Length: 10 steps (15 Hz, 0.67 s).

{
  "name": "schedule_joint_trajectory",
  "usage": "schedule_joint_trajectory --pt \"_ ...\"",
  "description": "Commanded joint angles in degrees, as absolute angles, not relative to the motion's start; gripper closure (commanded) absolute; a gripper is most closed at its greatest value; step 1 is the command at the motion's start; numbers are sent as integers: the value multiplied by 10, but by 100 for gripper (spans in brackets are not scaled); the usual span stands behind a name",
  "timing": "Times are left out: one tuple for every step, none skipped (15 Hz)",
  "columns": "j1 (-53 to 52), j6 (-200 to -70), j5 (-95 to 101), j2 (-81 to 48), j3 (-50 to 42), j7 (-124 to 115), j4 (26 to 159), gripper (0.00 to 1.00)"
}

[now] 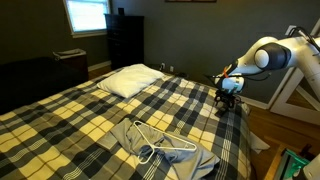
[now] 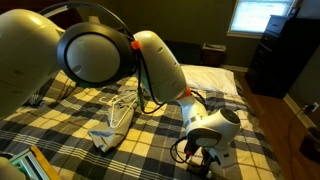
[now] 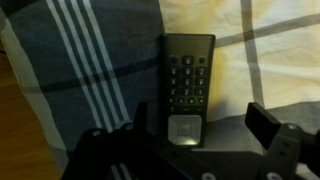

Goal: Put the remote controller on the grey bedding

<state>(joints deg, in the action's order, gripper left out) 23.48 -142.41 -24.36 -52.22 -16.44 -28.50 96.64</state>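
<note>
It isn't time to close yet: my fingers are above the remote's near end and would miss the remote, so I should first lower my gripper.
A black remote controller [image 3: 188, 90] with dark buttons and a square pad lies flat on the yellow and dark plaid blanket in the wrist view. My gripper [image 3: 200, 125] is open just above it; the remote's near end sits between the fingers, closer to the left one. In both exterior views the gripper [image 1: 229, 98] [image 2: 200, 156] hangs low over the bed near its side edge and hides the remote. The crumpled grey bedding [image 1: 175, 152] [image 2: 112, 128] lies on the blanket some way from the gripper.
A white clothes hanger [image 1: 160, 143] lies on the grey bedding. A white pillow [image 1: 132, 80] is at the head of the bed. A dark dresser [image 1: 125, 40] stands by the wall. The bed's edge [image 1: 245, 130] drops to a wooden floor.
</note>
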Motion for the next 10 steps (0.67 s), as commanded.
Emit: schedule_joint_trajectory --pt "243 -1408 -239 -541 -169 -291 951 0" --pt "247 -1409 -240 -546 -168 -288 948 0" --pt "248 -1412 -239 -551 -167 -285 946 0" --pt "251 -1415 -240 -557 -165 -280 943 0" --pt "251 -1416 -239 -562 -165 -279 940 0" --pt "254 -1423 -241 -569 -162 -275 937 0" --pt "254 -1426 -242 -574 -162 -274 933 0" --pt "254 -1434 -242 -581 -162 -274 928 1" --pt "255 -1435 -242 -586 -162 -273 924 24" --pt "254 -1438 -242 -590 -162 -273 919 26"
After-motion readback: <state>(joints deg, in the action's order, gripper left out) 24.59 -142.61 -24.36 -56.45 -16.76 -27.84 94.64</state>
